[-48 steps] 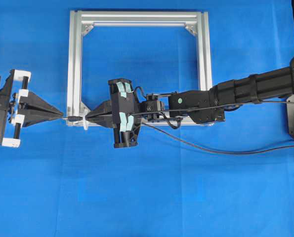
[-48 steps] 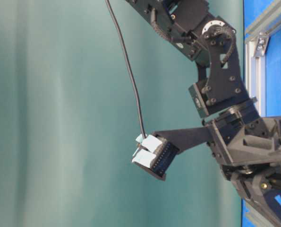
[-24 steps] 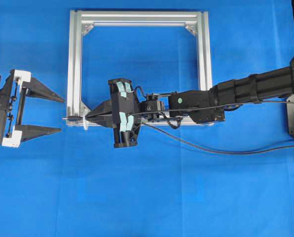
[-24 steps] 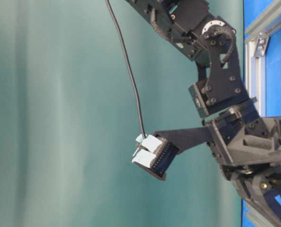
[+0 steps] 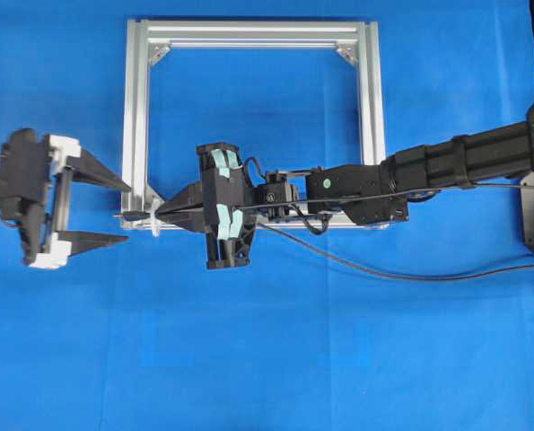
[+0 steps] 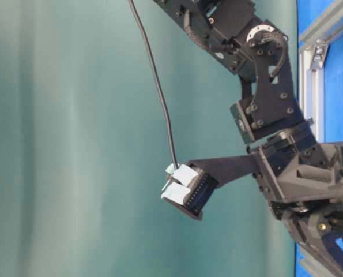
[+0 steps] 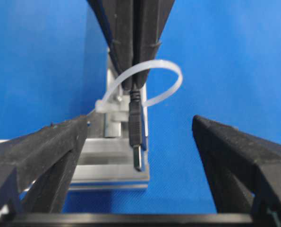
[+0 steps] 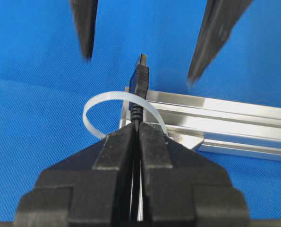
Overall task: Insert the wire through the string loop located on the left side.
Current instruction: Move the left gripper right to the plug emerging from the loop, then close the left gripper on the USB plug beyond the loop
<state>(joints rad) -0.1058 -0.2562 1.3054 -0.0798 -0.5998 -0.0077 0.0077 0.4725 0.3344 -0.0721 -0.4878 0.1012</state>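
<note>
I should grab the wire next with my left gripper by its protruding black plug [image 5: 137,215]. The whitish string loop [image 5: 155,226] and my right gripper crowd the wire behind.
My right gripper [image 5: 159,214] is shut on the wire [image 5: 133,215] just behind its black plug. In the right wrist view the plug [image 8: 139,78] pokes out past the closed gripper [image 8: 136,127] and has passed through the whitish string loop [image 8: 95,106]. The loop [image 5: 155,226] hangs at the frame's lower left corner. My left gripper [image 5: 126,213] is open, one finger on each side of the plug's metal tip and not touching it. From the left wrist the plug [image 7: 136,127] points at me between my spread fingers [image 7: 60,146], the loop [image 7: 168,75] ringing the wire behind it.
The silver aluminium frame [image 5: 136,108] lies flat on the blue cloth, its lower bar under my right arm. The wire trails right from under the taped block [image 5: 223,193] and curves across the cloth in front of the arm. The held black wire [image 5: 383,272] curves across the cloth below.
The left gripper, shut at the plug's tip one second ago, opened and then moved right, so its fingers now flank the plug. The right gripper and wire have held still.
</note>
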